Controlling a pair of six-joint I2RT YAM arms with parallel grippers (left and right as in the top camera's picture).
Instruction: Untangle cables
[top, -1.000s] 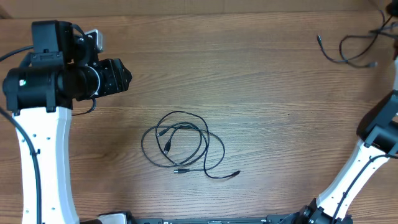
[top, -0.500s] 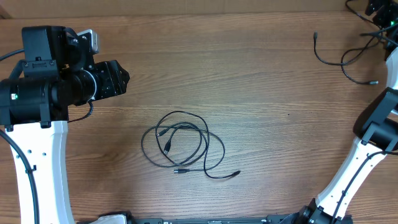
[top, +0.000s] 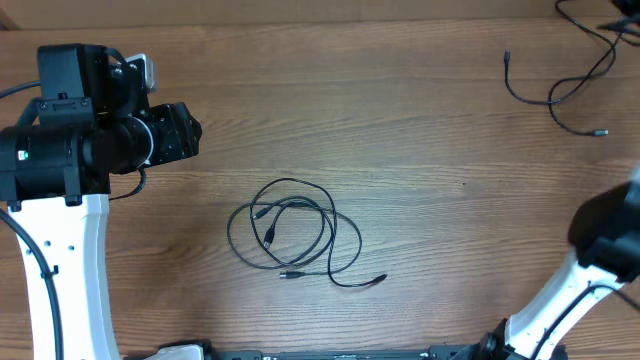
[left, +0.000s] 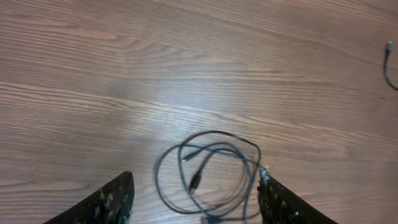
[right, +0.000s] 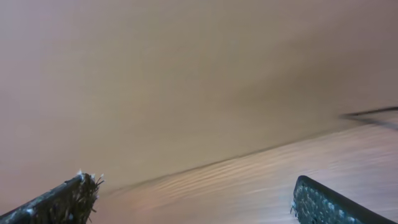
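The black cable needs to be pulled free and untangled, so my right gripper will next grab the black cable's strand at the upper right of the coil, where the strands cross.
A tangle of thin black cables (top: 290, 235) lies in loose loops mid-table, one plug end trailing out at the lower right (top: 378, 281). A separate black cable (top: 555, 90) lies at the far right corner. My left gripper (top: 192, 133) hovers up and left of the tangle. In the left wrist view it (left: 196, 199) is open, and the loops (left: 208, 177) show on the table below, between its fingers (left: 106, 202). My right gripper (right: 196, 199) is open and holds nothing. Its view is blurred, with a dark strand (right: 370, 115) at the right edge.
The wooden table's far edge (top: 320, 18) runs along the top. The right arm's white link and dark joint (top: 605, 235) stand at the lower right, the left arm's white column (top: 65, 280) at the lower left. The separate cable's plug end (left: 387, 53) shows at the left wrist view's right edge.
My right gripper has opened and pulled away out of the overhead view, leaving the separate cable at the far right corner. The left arm has shifted slightly left. The tangle has not moved.
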